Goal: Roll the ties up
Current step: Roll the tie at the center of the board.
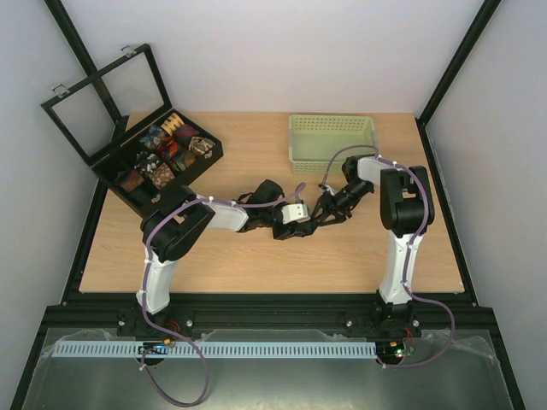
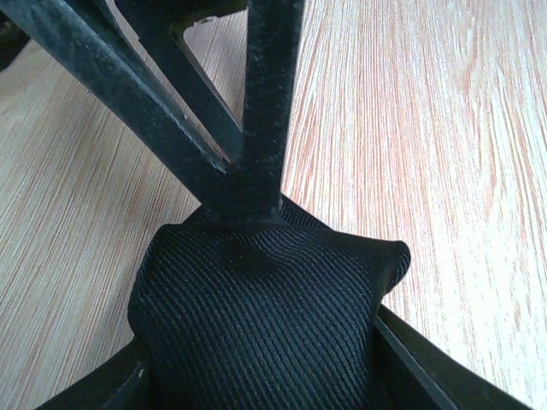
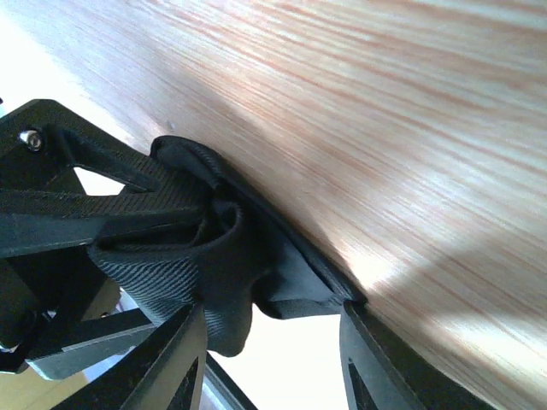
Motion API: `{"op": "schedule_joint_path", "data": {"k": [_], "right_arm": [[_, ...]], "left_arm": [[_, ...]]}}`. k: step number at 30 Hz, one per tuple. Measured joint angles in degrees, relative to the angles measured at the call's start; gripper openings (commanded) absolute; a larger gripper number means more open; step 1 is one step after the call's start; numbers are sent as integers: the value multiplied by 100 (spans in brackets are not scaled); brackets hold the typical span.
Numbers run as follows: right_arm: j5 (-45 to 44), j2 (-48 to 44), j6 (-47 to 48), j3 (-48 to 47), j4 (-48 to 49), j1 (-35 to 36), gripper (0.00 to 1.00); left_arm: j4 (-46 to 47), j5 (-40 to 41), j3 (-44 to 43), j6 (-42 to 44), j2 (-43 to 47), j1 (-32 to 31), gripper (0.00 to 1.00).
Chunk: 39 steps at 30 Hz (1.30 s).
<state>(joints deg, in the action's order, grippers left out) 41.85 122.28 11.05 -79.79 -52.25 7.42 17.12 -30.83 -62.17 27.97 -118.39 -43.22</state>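
Note:
Next, the right gripper grabs the black tie's loose fold to keep the tie rolled, while the left gripper keeps hold of the bunched body of the tie.
The plain black tie (image 2: 256,333) is bunched into a thick fold at the table's middle, where both grippers meet. My left gripper (image 1: 282,229) is shut on it. In the left wrist view the ribbed fabric fills the space between the jaws. My right gripper (image 1: 301,225) reaches in from the right. Its jaws stand apart with a loose fold of the tie (image 3: 214,256) between them, touching both fingers (image 3: 184,346). Small patterned coiled ties (image 1: 167,141) sit in the black compartmented box (image 1: 128,162) at the back left.
A pale green perforated basket (image 1: 332,138) stands at the back, right of centre. The box's framed lid (image 1: 102,98) stands open at the far left corner. Black frame posts rise at both back corners.

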Motion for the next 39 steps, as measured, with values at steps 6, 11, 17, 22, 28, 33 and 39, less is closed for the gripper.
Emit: {"op": "schedule_joint_path", "data": {"k": [6,11,17,22,28,33,39], "right_arm": [[-282,-234,-251,92,306,-39,62],[-149,-343,-264,264,535,-42,60],[588,-219,-107,490,645,-46,57],[1019,-68,-46,472,695,48,55],[1259,-66,256,629,721,87,53],[1320,-66,297,780,833,101,20],[1279,-68,179,758,887,122,1]], "left_arm": [[-9,0,0,17,0,0,50],[-13,0,0,17,0,2,50],[-13,-2,0,15,0,15,50],[-26,-4,0,13,0,15,50],[-72,-22,-13,15,0,15,51],[-111,-44,-22,15,0,20,52],[-225,-61,-68,37,0,63,65]]}}
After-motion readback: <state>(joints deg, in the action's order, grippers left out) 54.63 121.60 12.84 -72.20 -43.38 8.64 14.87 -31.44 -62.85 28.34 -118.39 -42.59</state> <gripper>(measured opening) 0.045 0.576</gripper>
